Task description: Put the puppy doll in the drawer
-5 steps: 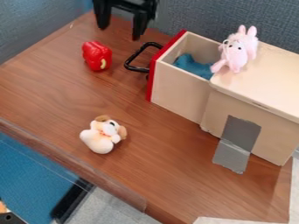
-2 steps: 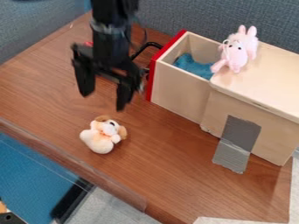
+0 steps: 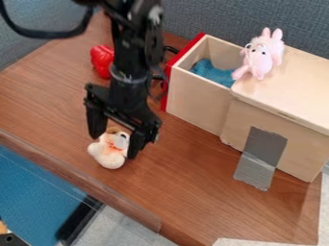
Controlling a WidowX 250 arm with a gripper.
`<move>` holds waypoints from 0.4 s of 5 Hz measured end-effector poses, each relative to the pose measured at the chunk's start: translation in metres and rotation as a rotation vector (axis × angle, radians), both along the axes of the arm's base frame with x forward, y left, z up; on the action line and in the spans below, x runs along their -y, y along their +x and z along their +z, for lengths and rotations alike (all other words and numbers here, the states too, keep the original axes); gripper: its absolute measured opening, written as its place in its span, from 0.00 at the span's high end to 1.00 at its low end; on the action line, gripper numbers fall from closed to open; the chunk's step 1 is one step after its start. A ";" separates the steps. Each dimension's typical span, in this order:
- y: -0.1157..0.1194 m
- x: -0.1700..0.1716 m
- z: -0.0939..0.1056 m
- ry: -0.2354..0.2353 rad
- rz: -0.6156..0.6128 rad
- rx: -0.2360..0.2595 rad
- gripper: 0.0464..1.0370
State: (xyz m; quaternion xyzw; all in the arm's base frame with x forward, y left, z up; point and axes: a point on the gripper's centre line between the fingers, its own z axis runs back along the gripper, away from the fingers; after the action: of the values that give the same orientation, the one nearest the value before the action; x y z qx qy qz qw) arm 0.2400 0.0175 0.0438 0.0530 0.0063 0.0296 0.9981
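Observation:
I need to put the puppy doll (image 3: 108, 154) in the drawer, so my gripper will grab it by its head next.
My gripper (image 3: 115, 146) hangs over the left-centre of the table, open, its two fingers on either side of the puppy doll's upper part. The puppy doll (image 3: 108, 154), cream-white with a tan ear, rests on the wood near the front edge. Part of its head is hidden behind the right finger. The drawer (image 3: 195, 98), pale wood with a red front and black handle, stands pulled out of its box to the right. Blue cloth lies inside it.
A pink rabbit toy (image 3: 259, 58) sits on top of the wooden box (image 3: 302, 91). A red pepper toy (image 3: 101, 61) lies behind the arm at upper left. Grey tape (image 3: 260, 158) runs from the box's side onto the table (image 3: 193, 192).
My gripper has come from the top edge, down and toward the front, to the puppy doll. The red pepper toy, mostly covered by the arm 0.4 s ago, shows again.

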 end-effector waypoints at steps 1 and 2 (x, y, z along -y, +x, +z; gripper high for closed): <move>0.003 -0.012 -0.011 0.034 0.018 -0.019 0.04; 0.009 -0.033 -0.018 0.091 0.045 -0.030 0.04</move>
State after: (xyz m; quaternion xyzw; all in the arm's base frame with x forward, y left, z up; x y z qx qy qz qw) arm 0.2494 0.0506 0.0258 0.0987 0.0212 0.0512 0.9936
